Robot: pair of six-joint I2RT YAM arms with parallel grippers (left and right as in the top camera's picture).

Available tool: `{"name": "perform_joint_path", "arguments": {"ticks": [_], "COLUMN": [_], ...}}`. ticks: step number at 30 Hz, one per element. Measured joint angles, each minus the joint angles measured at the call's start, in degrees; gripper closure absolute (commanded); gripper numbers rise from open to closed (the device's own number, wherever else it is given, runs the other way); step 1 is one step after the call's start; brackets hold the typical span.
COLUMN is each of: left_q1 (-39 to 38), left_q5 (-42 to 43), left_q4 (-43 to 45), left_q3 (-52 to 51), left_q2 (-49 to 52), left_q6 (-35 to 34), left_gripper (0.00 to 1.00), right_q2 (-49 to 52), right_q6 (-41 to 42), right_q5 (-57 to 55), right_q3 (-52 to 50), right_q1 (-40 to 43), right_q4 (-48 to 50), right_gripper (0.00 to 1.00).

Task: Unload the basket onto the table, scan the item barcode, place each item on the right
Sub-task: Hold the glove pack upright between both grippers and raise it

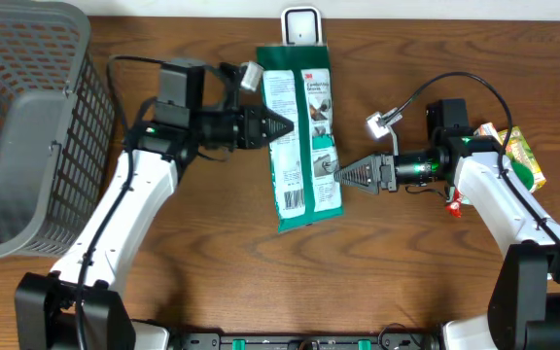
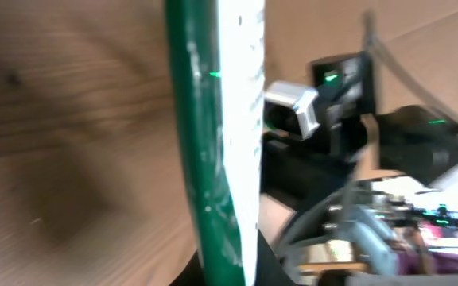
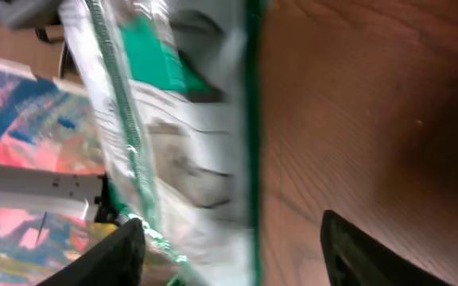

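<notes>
The robot's right gripper needs to grab the packet [image 1: 304, 136] by the packet's edge away from its barcode, so that barcode stays uncovered and can be scanned.
A green and white packet [image 1: 304, 136] hangs flat above the table, its barcode [image 1: 293, 199] facing up near its lower left corner. My left gripper [image 1: 288, 126] is shut on the packet's left edge. In the left wrist view the packet [image 2: 213, 143] shows edge-on, running down into that gripper [image 2: 229, 274]. My right gripper [image 1: 338, 173] is at the packet's right edge. In the right wrist view its dark fingers [image 3: 122, 254] stand wide apart, open [image 3: 233, 254], with the packet [image 3: 181, 135] between them. A white scanner [image 1: 300, 24] stands at the table's far edge, just beyond the packet's top.
A grey mesh basket [image 1: 27, 126] fills the left side of the table. Green and yellow snack packs [image 1: 518, 156] lie at the far right behind my right arm, with a small red item [image 1: 452, 202] beside them.
</notes>
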State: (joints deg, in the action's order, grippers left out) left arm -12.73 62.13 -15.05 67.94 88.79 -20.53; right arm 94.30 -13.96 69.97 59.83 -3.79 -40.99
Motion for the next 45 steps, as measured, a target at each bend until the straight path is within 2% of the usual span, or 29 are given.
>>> {"name": "perform_joint_path", "arguments": {"ticks": [6,11,13,23,32,41,45], "left_q1": [0.72,0.7,0.7,0.7,0.7,0.7,0.74], "left_q5": [8.59,12.83,13.55,14.21,14.21,14.23,14.03], "left_q4": [0.76,0.79,0.85,1.27,1.38,1.42,1.4], "left_q3": [0.0,0.0,0.0,0.0,0.0,0.0,0.0], "left_q2": [0.0,0.0,0.0,0.0,0.0,0.0,0.0], "left_q6": [-3.72,-4.96,-5.16,-5.2,-5.2,-5.18,-5.18], "left_gripper": [0.93,0.93,0.92,0.93,0.92,0.93,0.93], "right_q2": [0.0,0.0,0.0,0.0,0.0,0.0,0.0], "right_q6": [-5.64,-7.56,-8.02,-8.87,-7.82,0.26,2.45], "right_q5": [5.77,12.44,14.27,17.18,17.77,17.9,17.92], "right_q3": [0.0,0.0,0.0,0.0,0.0,-0.02,0.0], "right_q1": [0.0,-0.02,-0.15,-4.42,-6.14,-7.61,-8.31], "right_q4": [0.98,1.44,1.46,2.93,7.17,15.67,16.79], "right_gripper": [0.38,0.47,0.51,0.51,0.56,0.71,0.93]}}
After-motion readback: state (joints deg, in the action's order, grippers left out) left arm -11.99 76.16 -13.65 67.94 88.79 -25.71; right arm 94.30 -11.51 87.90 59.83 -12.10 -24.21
